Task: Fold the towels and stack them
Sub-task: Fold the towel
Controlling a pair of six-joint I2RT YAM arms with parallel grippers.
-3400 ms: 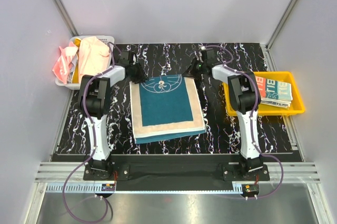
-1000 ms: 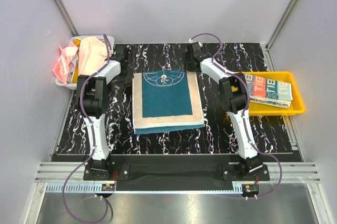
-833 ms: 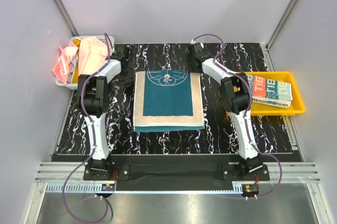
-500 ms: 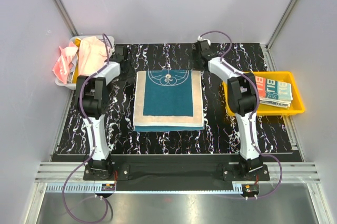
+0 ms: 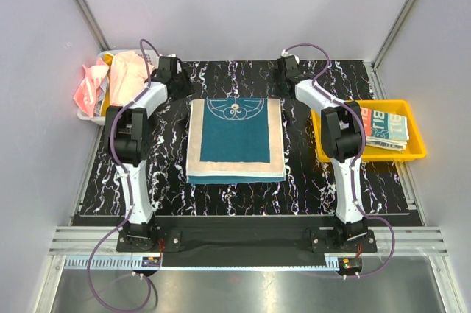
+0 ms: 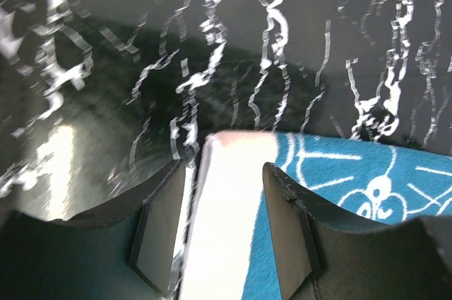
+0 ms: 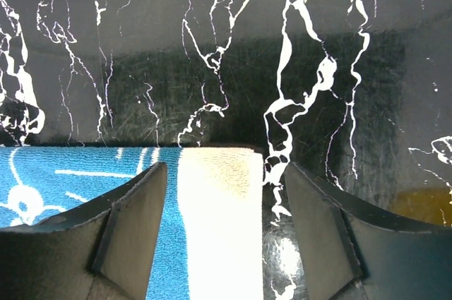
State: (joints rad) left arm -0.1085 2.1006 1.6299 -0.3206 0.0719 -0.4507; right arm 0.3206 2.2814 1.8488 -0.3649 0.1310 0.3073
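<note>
The teal-and-cream towel needs its far edge folded over, so my right gripper will first grab the towel next by the cream border (image 7: pixel 222 201) at the towel's far corner (image 7: pixel 223 170).
A teal-and-cream towel (image 5: pixel 235 140) lies folded flat in the middle of the black marbled table. My left gripper (image 5: pixel 180 86) hovers at its far left corner, jaws open. In the left wrist view the cream border (image 6: pixel 227 201) runs between the fingers (image 6: pixel 291 233) without being pinched. My right gripper (image 5: pixel 285 83) stands open at the far right corner. In the right wrist view the cream border (image 7: pixel 222 201) lies between its spread fingers (image 7: pixel 131 226). A pale peach towel (image 5: pixel 129 74) and a coral pink one (image 5: pixel 88 90) are heaped in the basket. Another folded towel (image 5: pixel 384 127) rests in the yellow tray.
The white mesh basket (image 5: pixel 87 115) stands at the far left corner of the table. The yellow tray (image 5: pixel 368 155) sits at the right edge. Grey walls close in the back and both sides. Both arm bases are at the near edge.
The towel has settled from slightly skewed to square and flat. Both grippers have opened wider at its far corners, and the right one has shifted a little to the right.
</note>
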